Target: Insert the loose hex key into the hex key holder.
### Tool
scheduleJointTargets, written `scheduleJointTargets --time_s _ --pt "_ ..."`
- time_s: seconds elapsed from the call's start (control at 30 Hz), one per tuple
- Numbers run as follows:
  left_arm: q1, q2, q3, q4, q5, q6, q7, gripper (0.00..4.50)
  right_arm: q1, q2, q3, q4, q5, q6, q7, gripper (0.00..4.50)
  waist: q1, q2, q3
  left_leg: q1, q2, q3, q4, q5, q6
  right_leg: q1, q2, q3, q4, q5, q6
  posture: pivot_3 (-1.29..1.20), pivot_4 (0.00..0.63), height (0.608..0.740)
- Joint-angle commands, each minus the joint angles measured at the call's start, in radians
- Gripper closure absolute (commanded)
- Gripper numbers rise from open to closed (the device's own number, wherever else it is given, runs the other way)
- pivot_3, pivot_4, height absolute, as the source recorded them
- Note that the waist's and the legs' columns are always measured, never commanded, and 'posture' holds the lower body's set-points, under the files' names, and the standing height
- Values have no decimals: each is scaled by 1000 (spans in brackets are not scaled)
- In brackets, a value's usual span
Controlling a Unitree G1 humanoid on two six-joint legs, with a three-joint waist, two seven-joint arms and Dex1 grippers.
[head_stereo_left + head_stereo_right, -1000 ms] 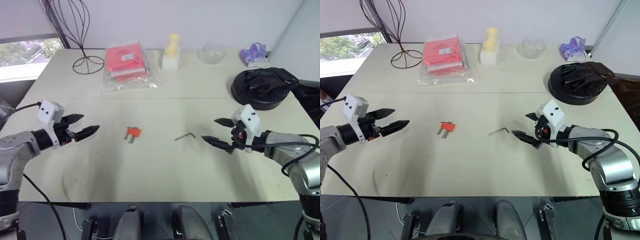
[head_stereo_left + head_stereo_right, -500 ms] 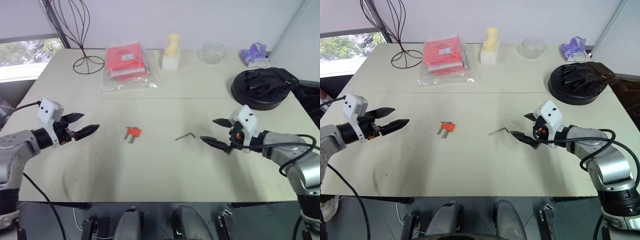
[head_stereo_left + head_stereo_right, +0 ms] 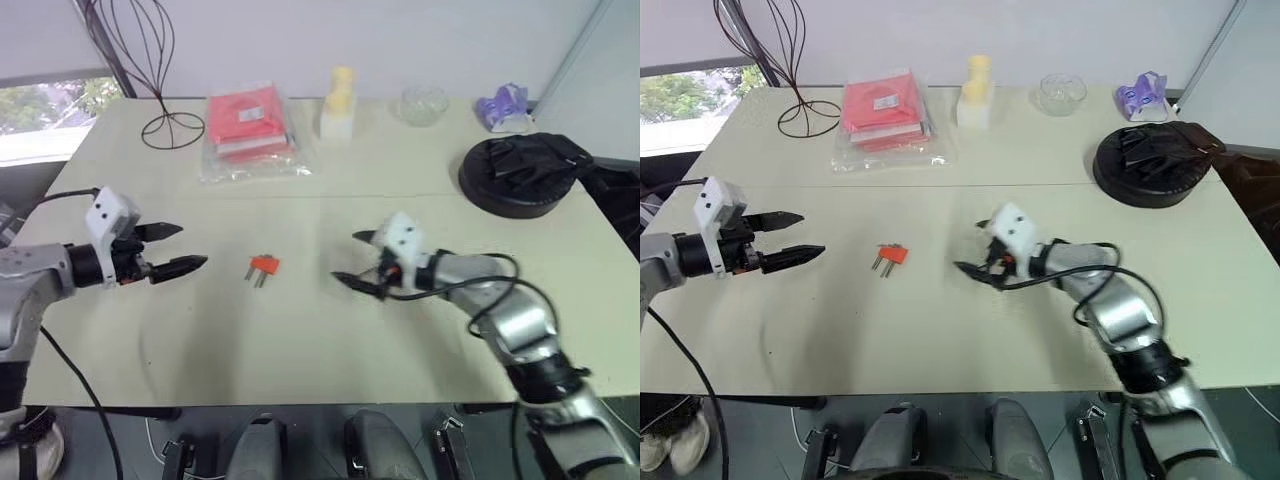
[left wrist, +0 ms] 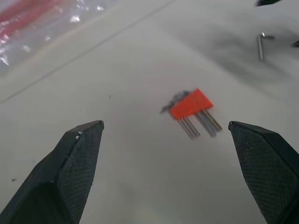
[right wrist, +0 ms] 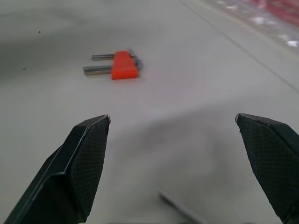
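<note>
Next, my left gripper grips the hex key holder by the flat sides of its orange block (image 3: 265, 264), since metal keys stick out of both edges of the holder.
The hex key holder (image 3: 264, 266), a small orange block with short grey keys sticking out, lies on the table left of centre. My left gripper (image 3: 192, 246) hovers open a short way to its left, pointing at it; the left wrist view has the holder (image 4: 190, 105) ahead between the fingers. My right gripper (image 3: 345, 257) is open and low over the table, right of the holder and pointing left. The loose hex key (image 5: 180, 210) lies on the table just under and between its fingers, and the left wrist view catches the key (image 4: 260, 46) too.
Along the far side of the table stand a wire stand (image 3: 150, 70), a red package in clear plastic (image 3: 250, 125), a yellow and white bottle (image 3: 338, 100), a glass bowl (image 3: 422, 103) and a purple object (image 3: 500, 105). A black round object (image 3: 525, 170) sits far right.
My right gripper has swept left across the table and now stands over the loose hex key, still open. The left gripper has stayed about where it was.
</note>
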Motion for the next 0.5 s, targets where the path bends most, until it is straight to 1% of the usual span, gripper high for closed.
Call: scheduleJointTargets --time_s 0.03,0.1,0.27,0.43,0.5 --pt "31 48 21 -59 -7 14 -37 0 -89 126 76 184 -83 -165 -16 36 -6 0 0 0 0 0 0 0 0 0 0 0 0 0 0 0 150 740" --pt "64 57 40 -99 -20 34 -31 0 -132 197 98 311 -126 -251 -32 36 -9 1 0 0 0 0 0 0 0 0 -1 0 0 0 0 0 150 740" --pt "149 47 96 -200 -55 99 8 0 -221 304 105 583 -189 -423 -40 36 -13 0 0 0 0 -1 0 0 0 0 -1 0 1 0 0 0 150 740" --pt "222 9 142 -283 -78 134 73 0 -290 368 82 814 -218 -525 -26 36 -18 0 0 0 0 -1 0 0 -1 -1 -1 0 2 0 0 0 150 740" --pt "236 -1 154 -305 -86 144 91 0 -305 385 69 869 -214 -548 -4 36 -20 1 0 1 1 -1 0 0 -1 -1 -1 1 2 0 0 0 150 740"
